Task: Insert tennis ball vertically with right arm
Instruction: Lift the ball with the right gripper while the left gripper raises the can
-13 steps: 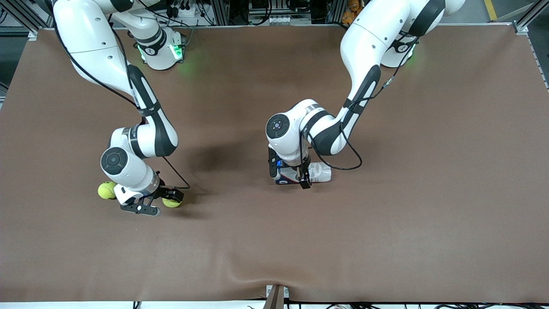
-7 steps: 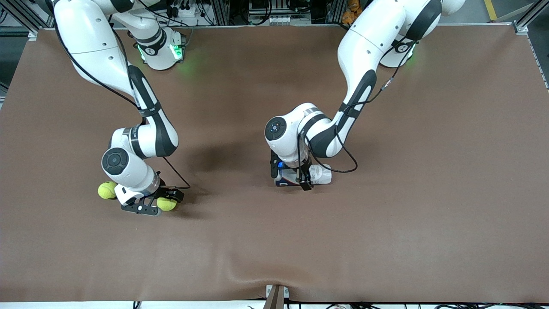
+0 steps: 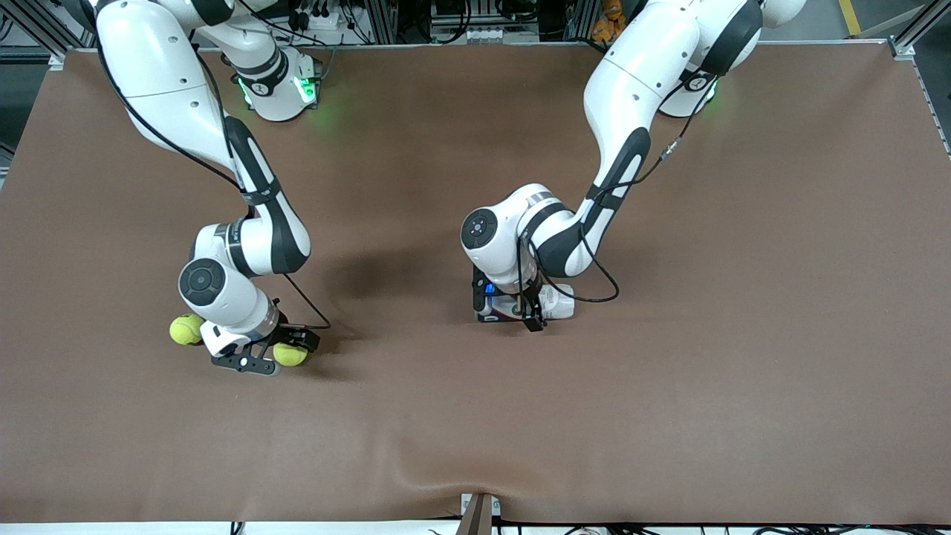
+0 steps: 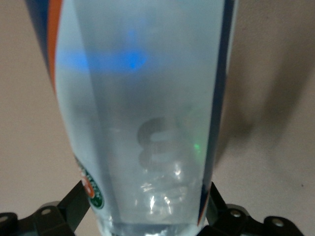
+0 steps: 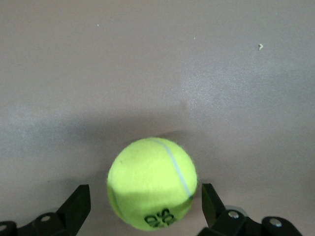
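I need to close my right gripper now, as my fingertips are low on either side of the tennis ball and would hold it.
My right gripper (image 3: 278, 354) is low over the table, open, with its fingers on either side of a yellow-green tennis ball (image 3: 290, 354). In the right wrist view the ball (image 5: 152, 184) sits between the fingers (image 5: 76, 204) with a small gap on each side. A second tennis ball (image 3: 186, 329) lies beside the right wrist. My left gripper (image 3: 507, 312) is open around a clear tennis-ball can (image 3: 559, 301) with blue and orange print, at the table's middle. The can (image 4: 147, 123) fills the left wrist view.
The brown table mat (image 3: 669, 386) runs wide toward the front camera and the left arm's end. A metal bracket (image 3: 479, 513) sits at the mat's near edge.
My right gripper has come down slightly around the ball, with its fingers still open. My left wrist has shifted slightly down over the can, which has stayed in place.
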Controlling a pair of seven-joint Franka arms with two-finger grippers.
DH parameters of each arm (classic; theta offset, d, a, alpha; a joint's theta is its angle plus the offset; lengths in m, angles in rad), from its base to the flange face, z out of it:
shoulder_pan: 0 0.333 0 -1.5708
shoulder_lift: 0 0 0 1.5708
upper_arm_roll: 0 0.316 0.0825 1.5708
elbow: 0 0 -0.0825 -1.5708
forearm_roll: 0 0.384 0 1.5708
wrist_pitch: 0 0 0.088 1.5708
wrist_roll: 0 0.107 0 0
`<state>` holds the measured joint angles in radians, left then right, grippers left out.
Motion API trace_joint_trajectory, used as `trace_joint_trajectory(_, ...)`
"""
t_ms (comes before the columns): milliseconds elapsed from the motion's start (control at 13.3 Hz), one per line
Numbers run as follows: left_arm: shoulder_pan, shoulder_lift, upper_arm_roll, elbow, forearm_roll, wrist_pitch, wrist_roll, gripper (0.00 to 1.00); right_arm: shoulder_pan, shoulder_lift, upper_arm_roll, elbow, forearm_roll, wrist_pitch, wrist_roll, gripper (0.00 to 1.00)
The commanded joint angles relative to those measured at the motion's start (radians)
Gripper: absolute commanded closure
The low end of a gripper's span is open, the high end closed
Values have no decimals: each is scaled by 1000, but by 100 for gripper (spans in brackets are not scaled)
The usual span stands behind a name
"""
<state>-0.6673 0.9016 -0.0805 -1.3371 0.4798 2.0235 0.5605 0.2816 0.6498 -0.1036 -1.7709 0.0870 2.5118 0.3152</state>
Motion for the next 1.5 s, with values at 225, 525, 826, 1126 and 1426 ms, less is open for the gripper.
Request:
trace_joint_trajectory(225,-2,29,4,27,19,3,-5,0,5,28,-2,38,-23,1,36,81)
trace_joint_trajectory(525,-2,39,4,27,19,3,-5,5,-5,21,-2,45,-52,-4,32,100)
trace_joint_trajectory(826,-2,33,2,30,17,3,-10,12,4,-2,-4,44,-53,-21,27,100)
trace_joint_trajectory(1126,-6,30,2,29,17,3,-50,14,-5,-80,-11,44,-53,-126,25,100)
trace_joint_trajectory(1426,-6,8,-5,30,8,3,-53,15,-7,-179,-21,44,-82,-235,25,100)
